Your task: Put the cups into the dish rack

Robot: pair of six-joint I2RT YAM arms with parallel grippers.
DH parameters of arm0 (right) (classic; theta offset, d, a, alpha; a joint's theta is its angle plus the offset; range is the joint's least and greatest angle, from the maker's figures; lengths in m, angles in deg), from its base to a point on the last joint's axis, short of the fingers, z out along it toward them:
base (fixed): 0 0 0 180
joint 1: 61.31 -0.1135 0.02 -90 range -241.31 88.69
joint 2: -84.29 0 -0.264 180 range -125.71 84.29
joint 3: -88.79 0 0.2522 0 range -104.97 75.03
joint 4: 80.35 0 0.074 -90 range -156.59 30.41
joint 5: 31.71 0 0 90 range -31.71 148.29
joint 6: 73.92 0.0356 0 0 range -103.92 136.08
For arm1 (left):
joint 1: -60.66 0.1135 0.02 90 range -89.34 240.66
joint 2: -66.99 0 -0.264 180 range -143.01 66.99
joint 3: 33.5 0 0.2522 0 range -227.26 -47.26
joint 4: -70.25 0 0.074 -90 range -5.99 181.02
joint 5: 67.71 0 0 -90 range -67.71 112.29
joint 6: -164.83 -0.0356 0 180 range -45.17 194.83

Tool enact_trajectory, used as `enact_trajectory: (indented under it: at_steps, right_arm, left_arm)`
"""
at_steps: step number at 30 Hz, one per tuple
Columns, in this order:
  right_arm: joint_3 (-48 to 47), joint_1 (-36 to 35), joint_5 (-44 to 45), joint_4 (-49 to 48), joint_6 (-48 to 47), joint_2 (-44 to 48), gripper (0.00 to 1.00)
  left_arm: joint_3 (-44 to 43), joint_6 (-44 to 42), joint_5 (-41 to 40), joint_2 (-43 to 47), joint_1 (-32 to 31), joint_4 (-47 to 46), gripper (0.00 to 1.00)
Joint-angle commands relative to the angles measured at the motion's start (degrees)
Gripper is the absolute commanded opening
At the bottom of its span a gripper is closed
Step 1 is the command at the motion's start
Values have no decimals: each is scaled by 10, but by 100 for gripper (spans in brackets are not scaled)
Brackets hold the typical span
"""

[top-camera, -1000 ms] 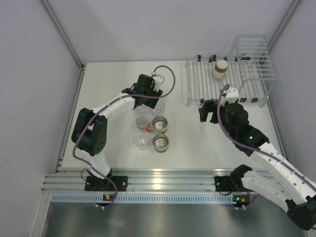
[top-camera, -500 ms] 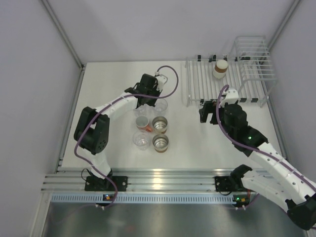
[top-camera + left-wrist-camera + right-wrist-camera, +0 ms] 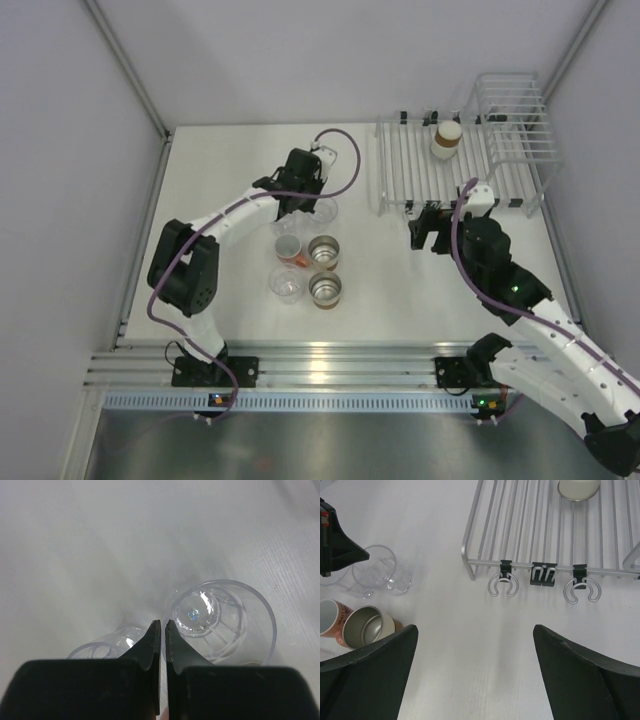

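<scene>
I would lift the clear cup off the table if I raised my left gripper now, because its rim (image 3: 311,207) (image 3: 164,626) is between the closed fingers.
My left gripper (image 3: 162,623) is shut on the near rim of a clear cup (image 3: 220,620), one finger inside it and one outside. A second clear cup (image 3: 100,647) stands just left of the fingers. From above, that gripper (image 3: 305,205) is at the back of the cluster: clear cups (image 3: 322,212) (image 3: 286,284), a salmon cup (image 3: 289,247) and two brown cups (image 3: 324,251) (image 3: 325,289). Another brown cup (image 3: 445,139) stands upside down on the dish rack (image 3: 400,170). My right gripper (image 3: 428,228) is open over bare table in front of the rack (image 3: 520,530).
The rack's taller wire basket (image 3: 515,115) stands at the back right corner. Hooks and clips (image 3: 543,574) hang off the rack's near edge, just ahead of my right gripper. Grey walls close in the table on both sides.
My left gripper has closed on the clear cup's rim. The right arm has shifted slightly right and to the front, with its jaws still wide.
</scene>
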Motion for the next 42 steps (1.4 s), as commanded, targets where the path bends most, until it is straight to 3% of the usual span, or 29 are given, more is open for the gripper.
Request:
enact_trajectory:
  at_steps: [1,9,15,23,26,31,35,42]
  right_arm:
    - [-15,-10,13,0,6,7,99]
    - [-13,-9,-16,-55,31,12,99]
    - [51,-9,-93,-252,88,40,99]
    - [160,-1,-162,-593,204,63,99]
    - [198,2,-175,-706,237,74,99]
    - [231,10,-190,-814,298,63,99]
    - [248,14,-218,-924,345,2,99]
    - [245,17,-239,-1078,409,-103,100]
  left_arm:
    - [-34,28,-31,81,1,-18,0]
    - [-41,138,82,208,1,-112,0]
    - [73,258,204,325,1,-309,0]
    - [210,414,323,374,2,-539,0]
    - [239,442,322,385,2,-582,0]
    - [297,532,346,390,5,-703,0]
    - [323,610,348,369,5,-830,0]
    - [342,662,344,351,3,-892,0]
